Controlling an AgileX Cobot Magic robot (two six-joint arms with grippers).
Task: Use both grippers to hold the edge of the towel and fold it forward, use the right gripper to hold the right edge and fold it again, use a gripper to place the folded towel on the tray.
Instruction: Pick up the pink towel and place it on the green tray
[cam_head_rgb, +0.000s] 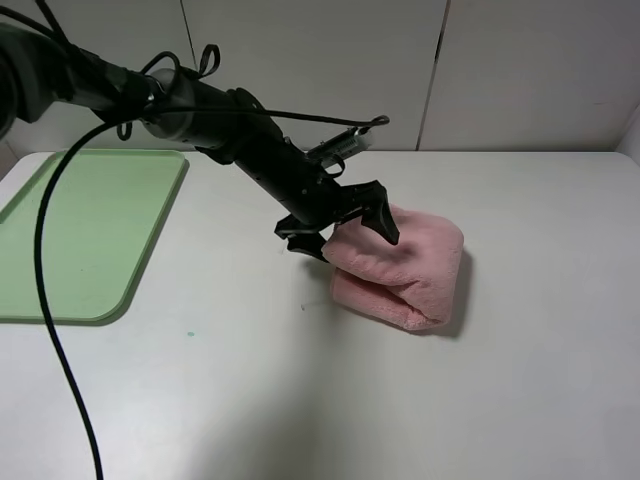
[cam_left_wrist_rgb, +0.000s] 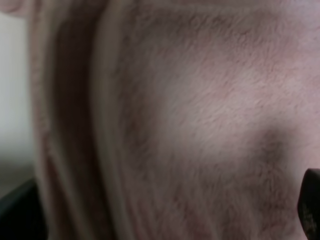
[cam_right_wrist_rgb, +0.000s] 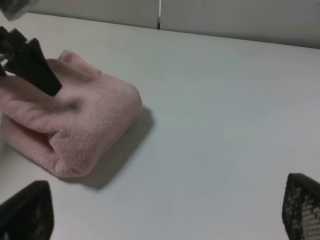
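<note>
I need to grab the pink towel's folded edges next with my left gripper to put the towel on the light green tray (cam_head_rgb: 100, 220).
The pink towel (cam_head_rgb: 410, 265) lies folded into a thick bundle on the white table, right of centre. My left gripper (cam_head_rgb: 345, 232) reaches across to its left end, open, with its jaws spread wide. One finger (cam_head_rgb: 385, 218) rests over the top fold and the other sits low at the towel's left side. The left wrist view is filled by the towel (cam_left_wrist_rgb: 200, 115), with its folded edges along one side. The right wrist view shows the towel (cam_right_wrist_rgb: 85, 120) off to one side of my right gripper (cam_right_wrist_rgb: 162, 215), which is open over bare table. The light green tray (cam_head_rgb: 100, 220) is at the far left.
The white table (cam_head_rgb: 300, 400) stretches around the towel. The left arm's black cable (cam_head_rgb: 45, 300) hangs down over the tray's near corner and the table front. A pale panelled wall stands behind the table.
</note>
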